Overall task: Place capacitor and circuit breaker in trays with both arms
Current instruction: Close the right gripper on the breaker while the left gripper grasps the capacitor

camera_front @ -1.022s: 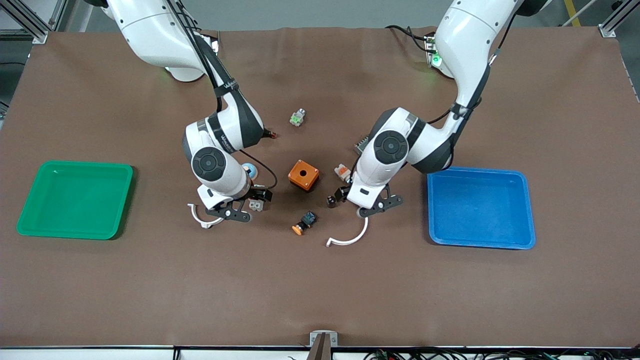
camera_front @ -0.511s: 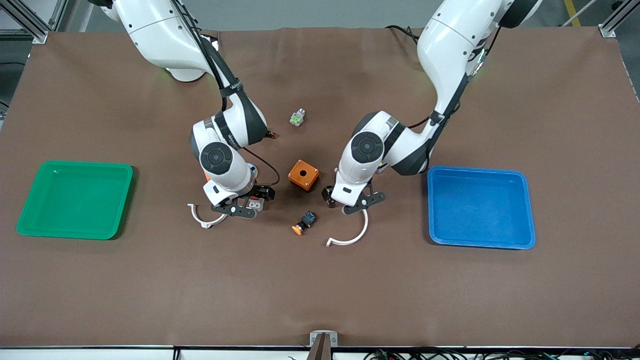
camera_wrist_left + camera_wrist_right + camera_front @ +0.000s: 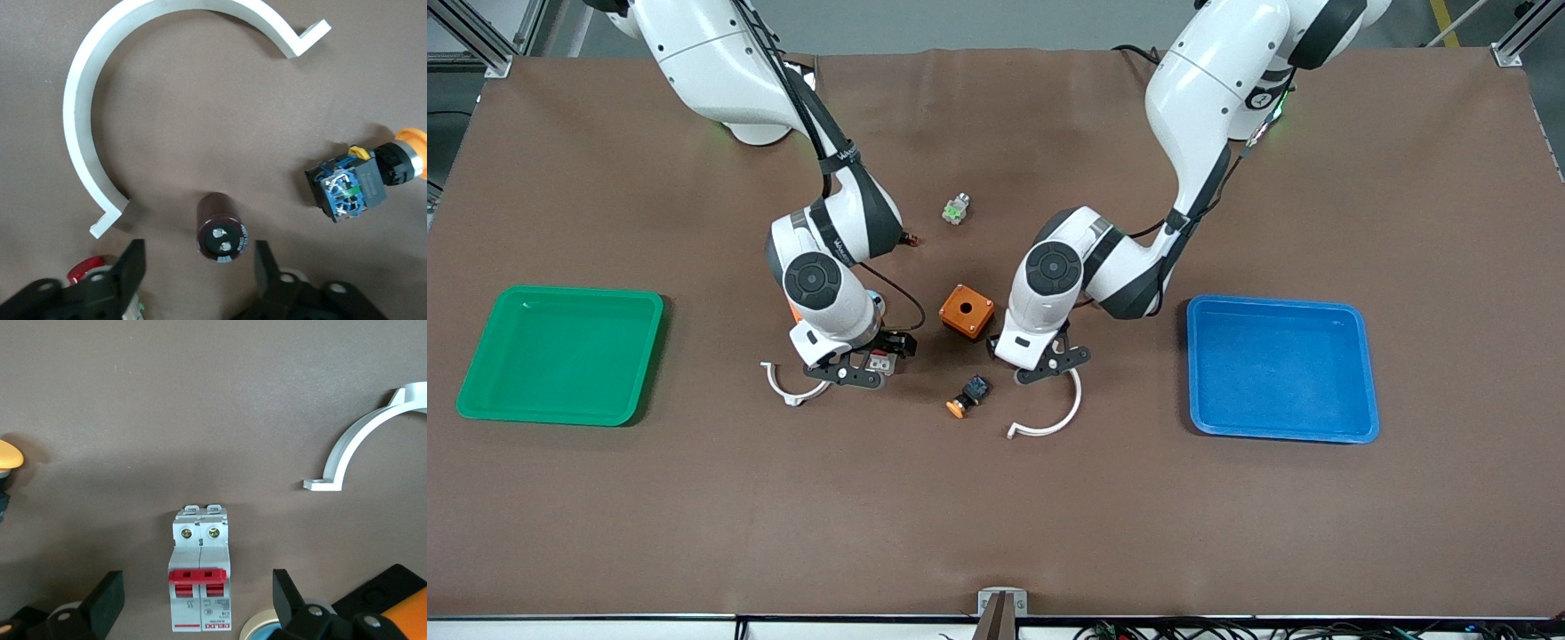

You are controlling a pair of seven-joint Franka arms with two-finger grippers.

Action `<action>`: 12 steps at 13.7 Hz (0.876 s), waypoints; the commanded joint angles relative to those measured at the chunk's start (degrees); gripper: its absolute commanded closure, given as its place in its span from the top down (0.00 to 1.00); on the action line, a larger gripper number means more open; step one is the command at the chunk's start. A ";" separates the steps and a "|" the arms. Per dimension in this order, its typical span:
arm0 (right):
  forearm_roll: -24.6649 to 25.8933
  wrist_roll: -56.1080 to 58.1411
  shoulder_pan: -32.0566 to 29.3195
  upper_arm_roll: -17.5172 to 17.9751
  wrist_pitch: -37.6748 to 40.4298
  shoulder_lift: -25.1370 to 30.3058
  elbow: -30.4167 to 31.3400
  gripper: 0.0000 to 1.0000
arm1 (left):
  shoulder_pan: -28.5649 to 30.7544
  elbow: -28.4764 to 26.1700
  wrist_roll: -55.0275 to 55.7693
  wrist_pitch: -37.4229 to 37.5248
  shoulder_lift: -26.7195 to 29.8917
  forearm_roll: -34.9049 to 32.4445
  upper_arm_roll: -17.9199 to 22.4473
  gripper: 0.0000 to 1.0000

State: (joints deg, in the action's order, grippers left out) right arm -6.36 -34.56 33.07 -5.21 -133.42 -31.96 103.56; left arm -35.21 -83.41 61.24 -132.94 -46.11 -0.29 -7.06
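My right gripper's fingers are on both sides of the circuit breaker, level with its red levers. My right gripper should close on the circuit breaker now.
The capacitor (image 3: 222, 233), a small dark cylinder with two metal terminals on its end cap, stands upright on the brown mat. My left gripper (image 3: 197, 267) is open, one finger on each side of the capacitor's end, with gaps both sides. In the front view the left gripper (image 3: 1003, 352) hangs low beside the orange box and hides the capacitor. The circuit breaker (image 3: 200, 587), white-grey with red levers, lies flat. My right gripper (image 3: 198, 597) is open and straddles the circuit breaker without touching it. From the front, the breaker (image 3: 881, 361) shows under the right gripper (image 3: 879, 356).
An orange box (image 3: 966, 311) sits between the two hands. A push button with an orange cap (image 3: 967, 396) and a white curved clamp (image 3: 1049, 420) lie nearer the camera. Another clamp (image 3: 783, 387) lies by the right hand. The green tray (image 3: 480, 391) and blue tray (image 3: 1360, 373) stand at the table's ends.
The left arm swung toward the orange box and brought its gripper down around the capacitor. The right gripper shifted slightly and settled over the circuit breaker.
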 commanded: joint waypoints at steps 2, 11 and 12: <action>0.91 0.19 0.77 -0.41 -1.49 -0.20 0.77 0.87 | -1.70 2.28 2.30 -0.04 -1.79 -1.30 1.70 0.45; 0.91 0.55 0.24 -0.41 -0.79 -0.03 1.12 0.31 | -1.80 3.34 3.89 -0.04 -2.32 -1.30 1.79 0.07; 0.91 0.55 0.33 -0.41 -0.61 0.32 1.03 0.25 | -1.80 3.34 3.89 0.48 -1.79 -1.47 2.23 0.01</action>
State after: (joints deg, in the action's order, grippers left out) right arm -6.24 -34.12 33.25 -5.29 -134.22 -32.16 104.36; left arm -36.22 -81.90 63.35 -132.95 -47.51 -0.36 -6.03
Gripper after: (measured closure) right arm 0.608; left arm 0.652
